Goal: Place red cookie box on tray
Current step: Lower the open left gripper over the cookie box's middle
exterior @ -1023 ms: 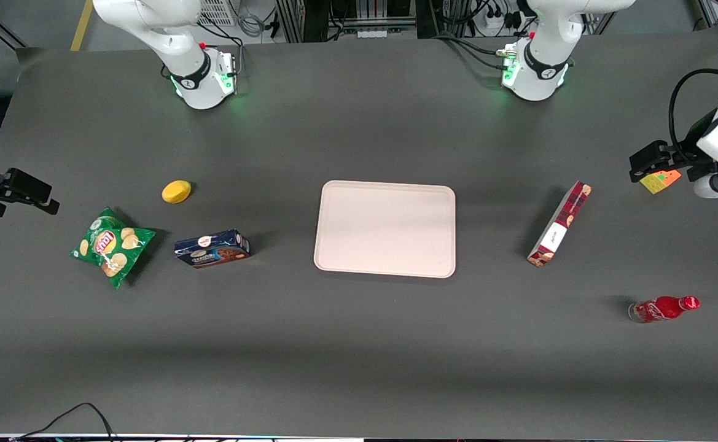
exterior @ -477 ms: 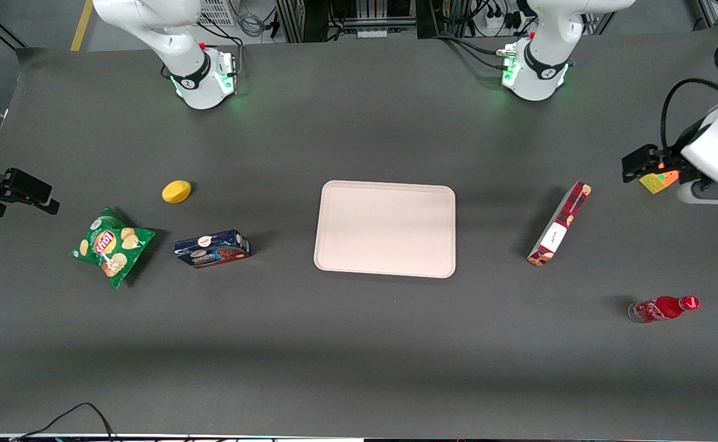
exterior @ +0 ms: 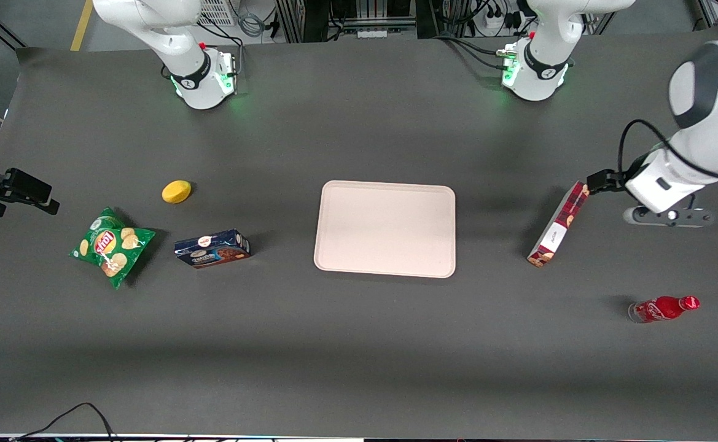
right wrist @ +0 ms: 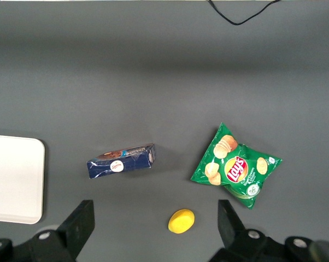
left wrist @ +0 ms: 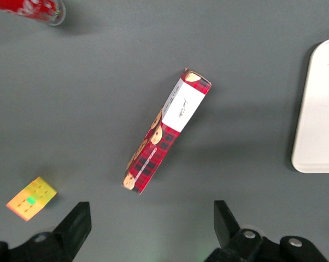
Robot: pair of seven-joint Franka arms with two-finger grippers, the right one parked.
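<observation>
The red cookie box should go on the tray (exterior: 385,228), so my gripper should next grab the box by its plaid middle beside the white label (exterior: 568,212).
The red cookie box (exterior: 559,224) lies on the dark table, on its long narrow side, between the tray and the working arm's end of the table. It also shows in the left wrist view (left wrist: 167,131), with a white label and red plaid. The cream-pink tray (exterior: 385,228) lies flat mid-table and holds nothing; its edge shows in the left wrist view (left wrist: 320,109). My left gripper (exterior: 604,182) hovers above the table beside the box's end farther from the front camera. In the wrist view the gripper (left wrist: 151,229) is open wide and holds nothing.
A red bottle (exterior: 663,308) lies nearer the front camera than the box. A small yellow-orange block (left wrist: 31,198) lies by the gripper. Toward the parked arm's end lie a dark blue cookie box (exterior: 212,248), a green chips bag (exterior: 112,245) and a yellow lemon (exterior: 176,191).
My left arm has swung in from the table's end toward the red cookie box and now covers the small block in the front view. Nothing on the table has moved.
</observation>
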